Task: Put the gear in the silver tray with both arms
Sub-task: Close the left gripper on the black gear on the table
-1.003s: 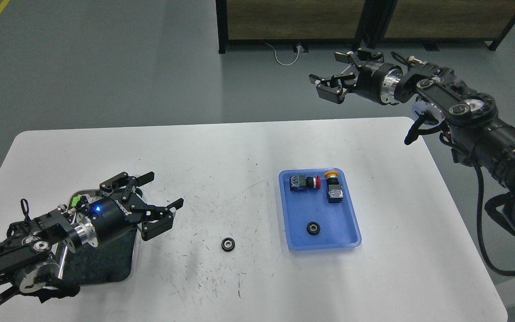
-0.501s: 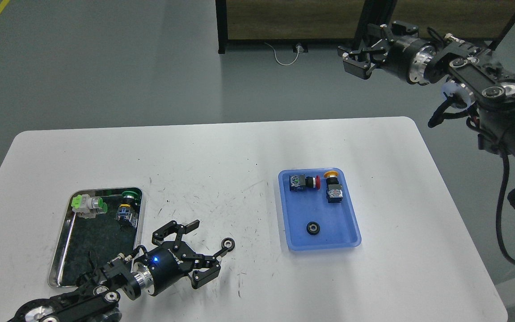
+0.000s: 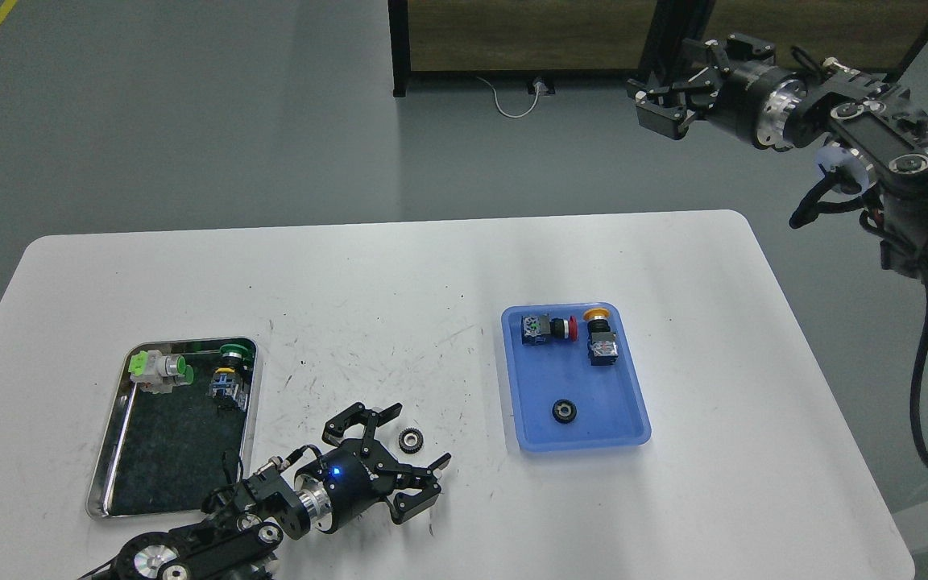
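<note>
The left gripper grabs the small black gear by its round outer rim (image 3: 410,431) next, to get the gear into the silver tray (image 3: 113,423).
A small black gear (image 3: 410,440) lies on the white table between the two trays. My left gripper (image 3: 412,451) is open, low over the table, its fingers spread on either side of the gear without closing on it. The silver tray (image 3: 113,423) sits at the left, holding a green and white switch (image 3: 159,369) and a green-capped button (image 3: 230,372). A second black gear (image 3: 563,412) lies in the blue tray (image 3: 625,419). My right gripper (image 3: 661,101) is open and empty, raised high beyond the table's far right.
The blue tray also holds a red-capped button (image 3: 548,329) and a yellow-capped button (image 3: 599,338). Beyond the table is grey floor with a dark framed panel (image 3: 528,36) and a white cable (image 3: 512,97).
My left gripper moved off the silver tray, down and right, until its open fingers came around the loose gear. My right arm rose and drew back to the upper right.
</note>
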`<state>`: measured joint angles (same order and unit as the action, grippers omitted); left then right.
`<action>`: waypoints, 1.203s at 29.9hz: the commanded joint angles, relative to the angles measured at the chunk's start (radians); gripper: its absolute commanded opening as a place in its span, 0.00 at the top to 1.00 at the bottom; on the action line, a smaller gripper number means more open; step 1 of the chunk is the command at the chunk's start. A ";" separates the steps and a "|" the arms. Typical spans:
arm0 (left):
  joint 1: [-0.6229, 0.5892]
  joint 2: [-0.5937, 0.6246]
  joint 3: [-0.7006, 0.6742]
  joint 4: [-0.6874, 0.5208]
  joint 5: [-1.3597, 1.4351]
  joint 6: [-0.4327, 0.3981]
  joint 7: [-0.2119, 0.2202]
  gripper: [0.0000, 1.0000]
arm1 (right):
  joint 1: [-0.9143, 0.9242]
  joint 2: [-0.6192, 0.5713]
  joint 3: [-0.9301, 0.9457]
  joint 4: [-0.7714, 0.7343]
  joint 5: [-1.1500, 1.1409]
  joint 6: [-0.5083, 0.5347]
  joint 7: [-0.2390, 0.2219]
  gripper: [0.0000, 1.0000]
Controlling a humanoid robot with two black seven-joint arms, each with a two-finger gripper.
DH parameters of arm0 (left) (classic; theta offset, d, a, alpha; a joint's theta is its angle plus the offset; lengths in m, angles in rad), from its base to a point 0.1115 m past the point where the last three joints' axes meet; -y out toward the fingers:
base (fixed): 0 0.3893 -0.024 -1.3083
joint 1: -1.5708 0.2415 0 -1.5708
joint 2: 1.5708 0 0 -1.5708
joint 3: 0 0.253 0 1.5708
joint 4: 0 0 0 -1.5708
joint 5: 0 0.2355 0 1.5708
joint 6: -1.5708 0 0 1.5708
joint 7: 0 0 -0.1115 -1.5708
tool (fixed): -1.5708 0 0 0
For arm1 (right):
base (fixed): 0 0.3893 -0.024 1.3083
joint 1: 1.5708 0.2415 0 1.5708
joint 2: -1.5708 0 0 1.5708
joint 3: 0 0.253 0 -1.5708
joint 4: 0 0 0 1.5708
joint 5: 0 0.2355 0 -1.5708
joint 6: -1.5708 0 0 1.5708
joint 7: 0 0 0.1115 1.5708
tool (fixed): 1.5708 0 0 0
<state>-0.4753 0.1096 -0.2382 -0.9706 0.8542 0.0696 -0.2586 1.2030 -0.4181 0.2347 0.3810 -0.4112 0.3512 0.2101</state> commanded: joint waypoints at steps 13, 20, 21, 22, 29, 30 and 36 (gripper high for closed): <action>0.001 0.013 0.008 0.024 -0.012 -0.002 -0.018 0.23 | 0.000 -0.001 0.000 0.001 -0.001 0.000 0.002 0.10; 0.000 0.021 0.008 0.042 -0.014 -0.002 -0.014 0.35 | 0.000 -0.001 0.000 0.001 0.000 0.000 0.002 0.10; 0.000 0.021 0.010 0.044 -0.014 -0.002 -0.014 0.36 | 0.000 -0.001 0.000 0.001 0.000 0.000 0.002 0.10; 0.000 0.021 0.011 0.044 -0.014 -0.002 -0.014 0.38 | 0.000 -0.001 0.000 0.001 0.000 0.000 0.002 0.09; -0.003 0.021 0.020 0.044 -0.015 -0.002 -0.014 0.49 | 0.000 -0.001 0.000 0.001 -0.001 0.000 0.002 0.09; -0.005 0.019 0.020 0.043 -0.014 -0.002 -0.014 0.51 | 0.000 -0.001 0.000 0.001 -0.001 0.000 0.002 0.09; -0.012 0.019 0.023 0.041 -0.012 -0.005 -0.011 0.65 | -0.002 -0.001 0.000 0.001 -0.001 -0.001 0.002 0.09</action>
<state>-0.4817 0.1292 -0.2168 -0.9279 0.8403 0.0663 -0.2717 1.2026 -0.4187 0.2347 0.3819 -0.4126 0.3513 0.2117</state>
